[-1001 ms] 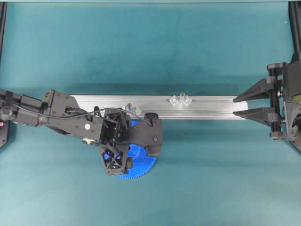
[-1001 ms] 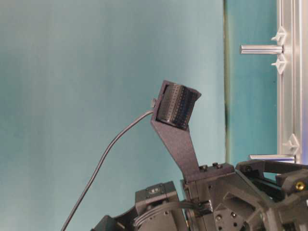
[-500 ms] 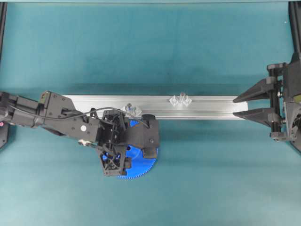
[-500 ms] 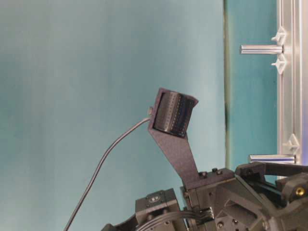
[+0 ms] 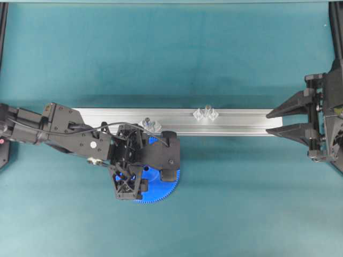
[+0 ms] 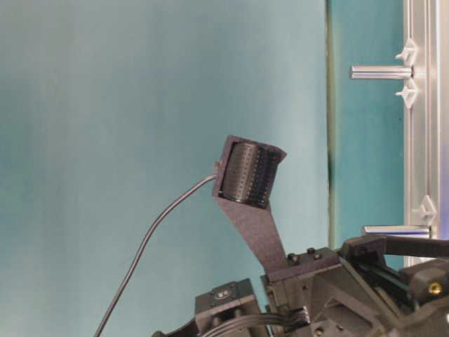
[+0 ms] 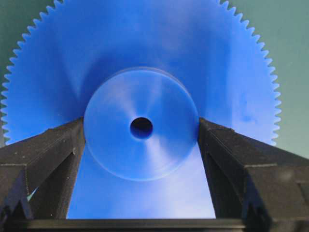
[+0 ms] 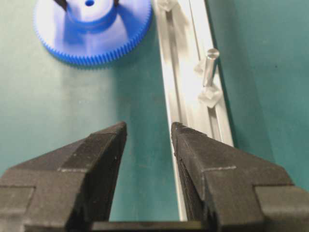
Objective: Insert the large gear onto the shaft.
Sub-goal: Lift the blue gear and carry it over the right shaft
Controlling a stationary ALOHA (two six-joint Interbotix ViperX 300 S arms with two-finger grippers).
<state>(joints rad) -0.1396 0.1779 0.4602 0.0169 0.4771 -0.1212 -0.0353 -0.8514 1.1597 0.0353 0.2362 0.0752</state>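
Observation:
The left gripper already has hold of the raised middle of the large gear and should next lift it, so that the gear can be fitted onto the shaft.
The large gear, a bright-blue toothed disc, lies flat on the teal mat just in front of the rail. It fills the left wrist view, its raised hub and small hole in the centre. My left gripper points down over it, closed on the hub, with one finger on each side of the hub and the tips tight against its wall. From overhead the left gripper hides most of the gear. Two like shafts stand on the rail. My right gripper is open and holds nothing, at the rail's right end.
The silver aluminium rail runs left to right across the mat. The right wrist view looks along the rail past one shaft to the gear. In the table-level view the left arm's camera mount rises in the foreground.
My left arm has risen a little over the gear and shifted slightly left. The gear and the right arm have stayed still.

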